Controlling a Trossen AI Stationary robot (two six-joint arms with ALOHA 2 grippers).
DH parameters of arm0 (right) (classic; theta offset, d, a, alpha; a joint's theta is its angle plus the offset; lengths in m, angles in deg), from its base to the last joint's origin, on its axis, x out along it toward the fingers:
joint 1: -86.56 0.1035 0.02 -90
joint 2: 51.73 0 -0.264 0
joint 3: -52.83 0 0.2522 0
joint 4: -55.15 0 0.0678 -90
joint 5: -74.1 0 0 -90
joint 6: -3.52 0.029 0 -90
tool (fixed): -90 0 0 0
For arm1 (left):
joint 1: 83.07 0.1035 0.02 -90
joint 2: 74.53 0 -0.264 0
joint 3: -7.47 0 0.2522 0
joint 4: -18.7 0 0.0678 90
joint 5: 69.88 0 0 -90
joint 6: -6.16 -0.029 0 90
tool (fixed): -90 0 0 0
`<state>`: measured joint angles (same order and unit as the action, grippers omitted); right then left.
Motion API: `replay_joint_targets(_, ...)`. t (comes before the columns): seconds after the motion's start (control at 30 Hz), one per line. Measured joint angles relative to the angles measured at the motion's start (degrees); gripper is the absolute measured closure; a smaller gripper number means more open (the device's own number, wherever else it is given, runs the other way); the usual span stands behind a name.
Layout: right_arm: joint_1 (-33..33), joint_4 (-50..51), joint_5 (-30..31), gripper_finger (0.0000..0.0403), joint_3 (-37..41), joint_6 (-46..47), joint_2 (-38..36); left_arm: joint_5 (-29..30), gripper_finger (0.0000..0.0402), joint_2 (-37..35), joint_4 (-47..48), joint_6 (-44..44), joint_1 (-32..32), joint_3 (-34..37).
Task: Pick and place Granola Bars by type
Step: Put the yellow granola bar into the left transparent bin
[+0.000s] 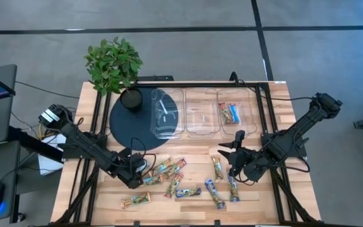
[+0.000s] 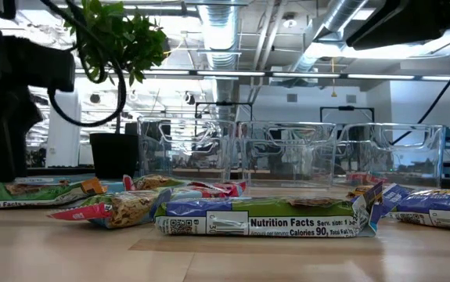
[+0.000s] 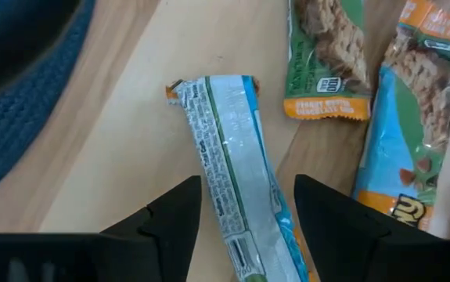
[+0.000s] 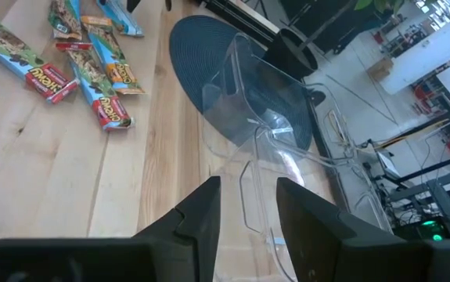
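Observation:
My left fingers reach low past the silver granola bar (image 3: 244,180), its long edges between them, and should close.
Several granola bars (image 1: 175,180) in green, blue and red-orange wrappers lie flat and scattered on the near half of the wooden table; a few more lie in the right clear bin (image 1: 235,113). My left gripper (image 1: 137,171) is low over the left end of the scatter, open. In the left wrist view its fingers (image 3: 179,219) stand on either side of one bar (image 3: 236,180) that lies back side up, with a gap on each side. My right gripper (image 1: 238,142) hovers between the bars and the bins, open (image 4: 248,192) and empty, pointing at the bins.
Three clear bins stand in a row along the far side: left (image 1: 166,113), middle (image 1: 201,113), right. The left bin sits partly on a round dark blue mat (image 1: 127,123). A potted plant (image 1: 113,63) stands at the far left corner. Bare wood lies between the bins and the bars.

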<state>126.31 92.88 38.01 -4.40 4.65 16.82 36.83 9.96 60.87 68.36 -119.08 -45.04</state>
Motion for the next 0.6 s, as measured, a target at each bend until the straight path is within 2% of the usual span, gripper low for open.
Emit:
replay_joint_targets(0.4, 0.0, 0.0, 0.0, 0.0285, 0.0, 0.2, 0.0, -0.3, 0.0200, 0.0, -1.0, -0.9, 0.0, 0.7)
replay_joint_targets(0.6, 0.0, 0.0, 0.0, 0.0285, 0.0, 0.4, 0.0, -1.4, 0.0213, 2.3, -2.2, -6.9, 0.1, 0.6)
